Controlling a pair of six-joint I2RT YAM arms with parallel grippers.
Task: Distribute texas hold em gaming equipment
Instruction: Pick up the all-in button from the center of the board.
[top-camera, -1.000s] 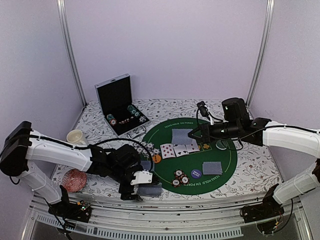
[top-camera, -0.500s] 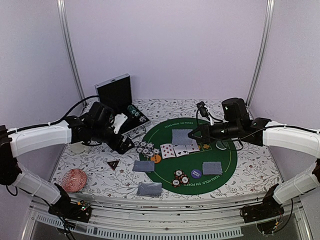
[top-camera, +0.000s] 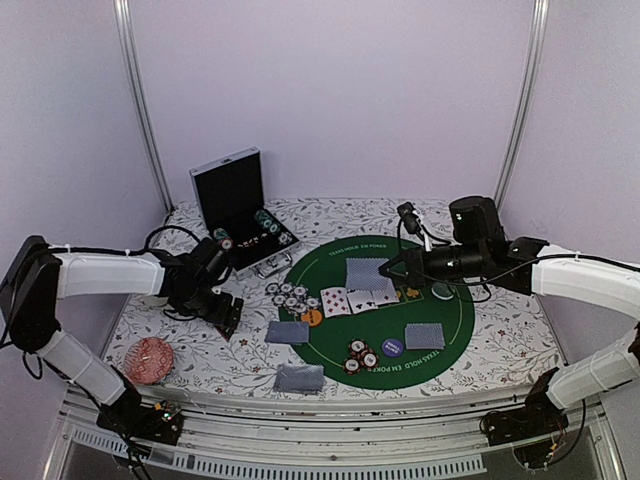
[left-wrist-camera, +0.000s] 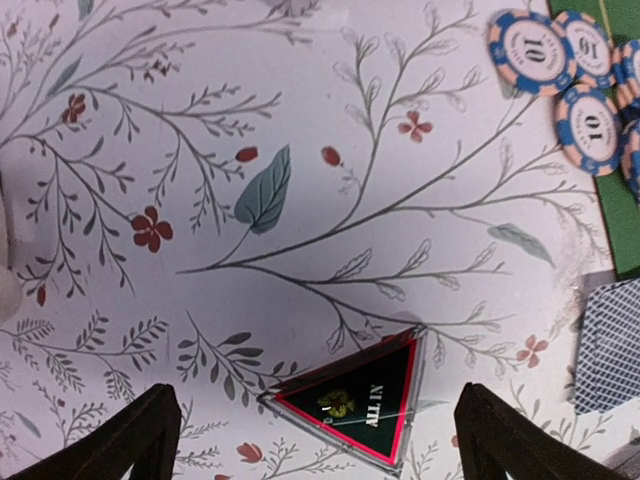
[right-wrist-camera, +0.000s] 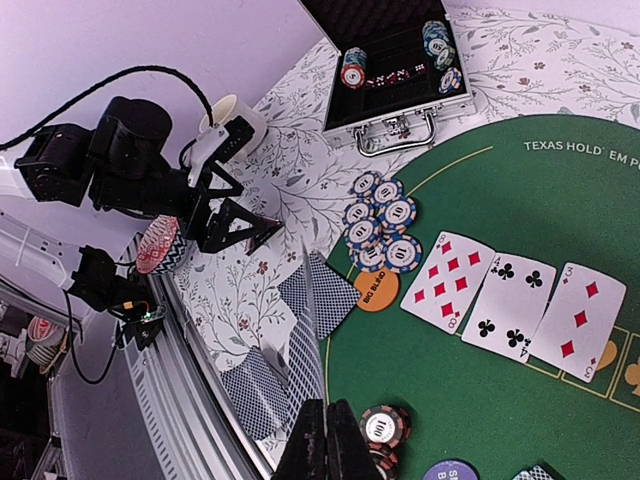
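The ALL IN marker is in line with the gap of my left gripper but beyond its fingers. I need to lower the gripper about 3 cm and move it about 2 cm back toward my base before I close on the marker.
My left gripper is open and low over the cloth, its fingers still above the small black triangular "ALL IN" marker without touching it. From above, that gripper hides the marker. My right gripper is shut on a blue-backed playing card, seen edge-on, held over the green mat. Blue chips and the orange button lie at the mat's left edge. Three face-up cards lie mid-mat. Card pairs lie face down.
An open chip case stands at the back left. A red patterned round object lies near the front left corner. A cream mug stands behind the left arm. Red-and-black chips, a purple button and a pale-green button are on the mat.
The left arm swung from the front card pair up towards the case, then came down over the black triangular marker, staying open. The right arm has barely moved.
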